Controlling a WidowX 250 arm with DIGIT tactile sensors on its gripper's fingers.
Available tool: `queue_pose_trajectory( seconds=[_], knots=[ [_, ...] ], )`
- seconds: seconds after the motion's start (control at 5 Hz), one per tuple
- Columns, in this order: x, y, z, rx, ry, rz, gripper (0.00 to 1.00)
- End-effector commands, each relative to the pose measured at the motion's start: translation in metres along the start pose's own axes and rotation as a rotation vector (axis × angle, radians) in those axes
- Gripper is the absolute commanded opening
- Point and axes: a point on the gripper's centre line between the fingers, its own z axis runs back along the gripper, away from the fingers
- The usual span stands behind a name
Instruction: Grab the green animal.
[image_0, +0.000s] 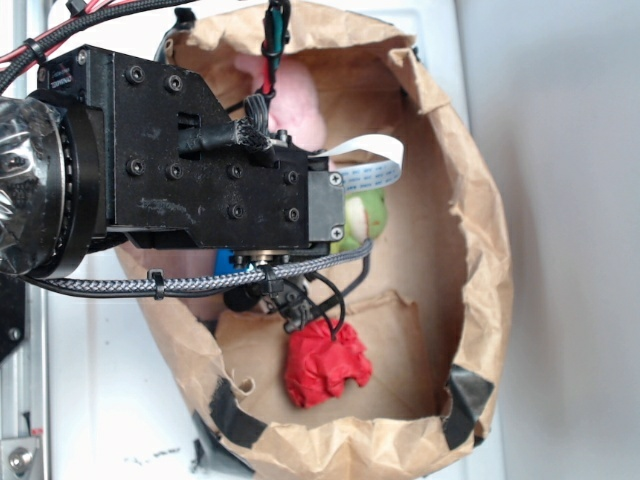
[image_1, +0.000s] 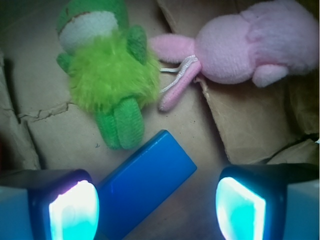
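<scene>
Next, the gripper picks up the green animal by its fuzzy lime body (image_1: 111, 72), to lift the plush frog above the paper bag.
The green animal (image_1: 107, 75) is a small plush frog with a dark green head, fuzzy lime body and green legs, lying on brown paper at the upper left of the wrist view. In the exterior view only a pale green bit of it (image_0: 362, 220) shows past the arm. My gripper (image_1: 157, 207) hangs open above the paper, its two glowing pads (image_1: 74, 212) wide apart and nothing held between them. The frog lies ahead of the fingertips, toward the left one, clear of both.
A blue block (image_1: 142, 185) lies slantwise under the gap between the pads. A pink plush rabbit (image_1: 250, 42) lies right of the frog, its ear almost touching it. A red wrinkly lump (image_0: 325, 365) sits near the front. Crumpled paper bag walls (image_0: 480, 250) ring everything.
</scene>
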Motion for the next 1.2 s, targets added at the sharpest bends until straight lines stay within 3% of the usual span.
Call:
queue_pose_trajectory(
  seconds=[0.0,0.4,0.6,1.0],
  knots=[
    [0.025,0.000,0.003,-0.058,-0.070,0.007,1.00],
    [0.062,-0.021,-0.019,-0.077,-0.138,-0.004,1.00],
    [0.063,-0.020,-0.022,-0.066,-0.162,-0.004,1.00],
    [0.049,-0.013,-0.031,-0.027,-0.153,-0.038,1.00]
  ],
)
